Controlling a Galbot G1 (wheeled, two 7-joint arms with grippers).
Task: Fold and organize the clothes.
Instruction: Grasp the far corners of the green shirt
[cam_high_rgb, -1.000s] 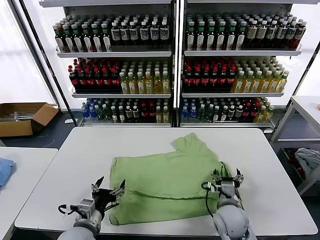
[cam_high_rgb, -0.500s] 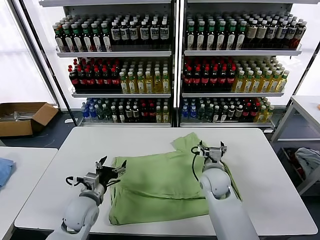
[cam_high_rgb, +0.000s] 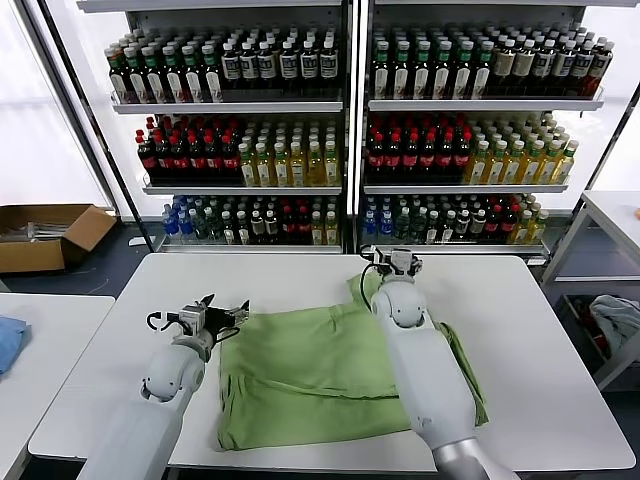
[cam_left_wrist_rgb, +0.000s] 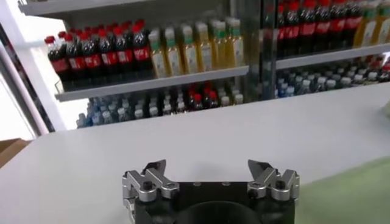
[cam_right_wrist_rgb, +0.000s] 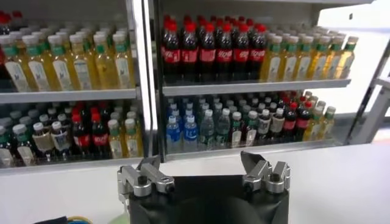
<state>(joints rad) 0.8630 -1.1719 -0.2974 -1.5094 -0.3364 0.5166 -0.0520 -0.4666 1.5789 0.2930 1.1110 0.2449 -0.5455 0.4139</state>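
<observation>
My left gripper should next grab the light green shirt (cam_high_rgb: 310, 370) by its hem corner (cam_high_rgb: 250, 323) to fold the shirt over on itself.
A light green shirt (cam_high_rgb: 310, 375) lies spread on the white table (cam_high_rgb: 540, 300), partly folded, one sleeve pointing toward the far edge. My left gripper (cam_high_rgb: 212, 312) hovers open at the shirt's far left corner, nothing between its fingers. In the left wrist view the left gripper (cam_left_wrist_rgb: 207, 165) faces bare tabletop, with green shirt fabric (cam_left_wrist_rgb: 350, 195) off to one side. My right gripper (cam_high_rgb: 392, 262) is open over the far sleeve near the table's back edge, and the right arm covers part of the shirt. The right gripper (cam_right_wrist_rgb: 200, 159) points at the shelves and holds nothing.
Shelves packed with bottles (cam_high_rgb: 345, 140) stand right behind the table. A cardboard box (cam_high_rgb: 45, 235) sits on the floor at left, a blue cloth (cam_high_rgb: 8, 340) lies on a side table, and a pale garment (cam_high_rgb: 615, 320) rests low at right.
Both arms have reached from the shirt's near edge toward the far side. The left gripper went to the far left corner, the right to the far sleeve. Both stayed open.
</observation>
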